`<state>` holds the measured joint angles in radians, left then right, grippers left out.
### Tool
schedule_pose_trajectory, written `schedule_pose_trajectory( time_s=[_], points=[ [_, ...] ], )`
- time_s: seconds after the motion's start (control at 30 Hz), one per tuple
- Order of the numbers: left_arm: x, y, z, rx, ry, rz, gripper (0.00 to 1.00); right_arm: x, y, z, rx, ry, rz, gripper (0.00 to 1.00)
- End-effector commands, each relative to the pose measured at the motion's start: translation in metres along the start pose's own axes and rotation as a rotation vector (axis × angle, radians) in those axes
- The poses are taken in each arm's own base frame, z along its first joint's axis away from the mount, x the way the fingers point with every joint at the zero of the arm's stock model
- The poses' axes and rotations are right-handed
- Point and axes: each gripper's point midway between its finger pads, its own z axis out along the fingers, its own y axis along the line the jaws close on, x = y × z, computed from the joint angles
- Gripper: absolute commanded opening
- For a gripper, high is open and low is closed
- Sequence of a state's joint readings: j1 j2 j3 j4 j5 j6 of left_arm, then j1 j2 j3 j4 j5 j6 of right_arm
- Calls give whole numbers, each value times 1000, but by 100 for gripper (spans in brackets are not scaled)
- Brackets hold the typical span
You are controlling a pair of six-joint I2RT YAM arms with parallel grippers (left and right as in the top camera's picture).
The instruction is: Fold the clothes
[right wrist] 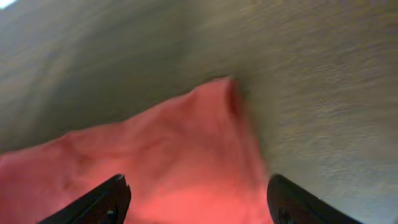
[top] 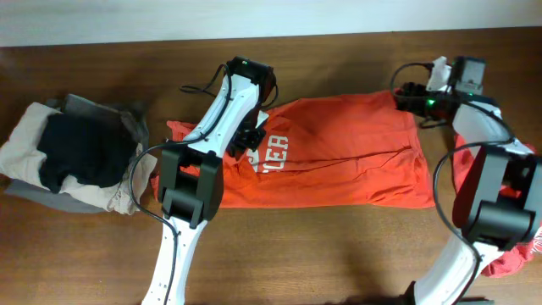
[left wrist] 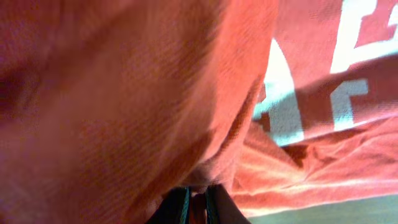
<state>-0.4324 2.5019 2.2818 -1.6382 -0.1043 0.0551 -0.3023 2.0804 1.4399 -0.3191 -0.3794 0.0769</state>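
The orange-red T-shirt needs to be folded, so my right gripper will next grab it by its far corner (top: 395,99) and pull that corner over the shirt (top: 339,154).
A large orange-red T-shirt (top: 339,152) with white letters lies spread across the middle of the wooden table (top: 339,254). My left gripper (top: 251,135) sits over the shirt's left part by the print and is shut on a fold of its cloth (left wrist: 198,205); the white letters (left wrist: 283,106) show beside it. My right gripper (top: 405,100) is open above the shirt's far right corner (right wrist: 217,99), fingers (right wrist: 196,196) spread with cloth between them, not gripped. A second red garment (top: 517,254) lies at the right edge, partly hidden behind the right arm.
A pile of beige, grey and black clothes (top: 76,157) sits at the table's left side. The table's far edge meets a pale wall (top: 271,17). Cables hang from both arms.
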Motion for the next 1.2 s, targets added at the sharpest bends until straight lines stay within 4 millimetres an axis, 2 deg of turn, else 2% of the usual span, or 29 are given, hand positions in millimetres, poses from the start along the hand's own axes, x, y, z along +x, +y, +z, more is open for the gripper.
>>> schedule_pose_trajectory(
  time_s=[0.0, 0.17, 0.4, 0.5, 0.73, 0.83, 0.9, 0.97, 1.03, 1.17],
  points=[
    [-3, -3, -13, 29, -51, -25, 15, 3, -7, 15, -47, -1, -2, 75],
    [-5, -4, -13, 37, -61, -25, 17, 9, -17, 40, -53, -14, -9, 75],
    [-8, -4, -13, 33, -71, -26, 17, 14, -7, 56, -136, -21, -21, 70],
    [-8, -4, -13, 33, -71, -25, 17, 16, -7, 58, -137, -17, -22, 57],
    [-5, -4, -13, 34, -61, -25, 17, 20, 8, 60, -173, -2, -62, 48],
    [-4, -1, -13, 17, -56, -25, 17, 22, 10, 60, -178, 6, -60, 31],
    [-4, 3, -13, -9, -55, -25, 17, 21, 8, 55, -174, 13, -51, 17],
    [-3, 7, -13, -32, -53, -26, 17, 17, 7, 46, -168, 15, -41, 11],
    [-3, 11, -13, -46, -53, -28, 17, 9, 5, 31, -159, 7, -31, 7],
    [-3, 16, -13, -70, -51, -31, 17, -14, 7, -10, -145, -38, -28, 6]
  ],
)
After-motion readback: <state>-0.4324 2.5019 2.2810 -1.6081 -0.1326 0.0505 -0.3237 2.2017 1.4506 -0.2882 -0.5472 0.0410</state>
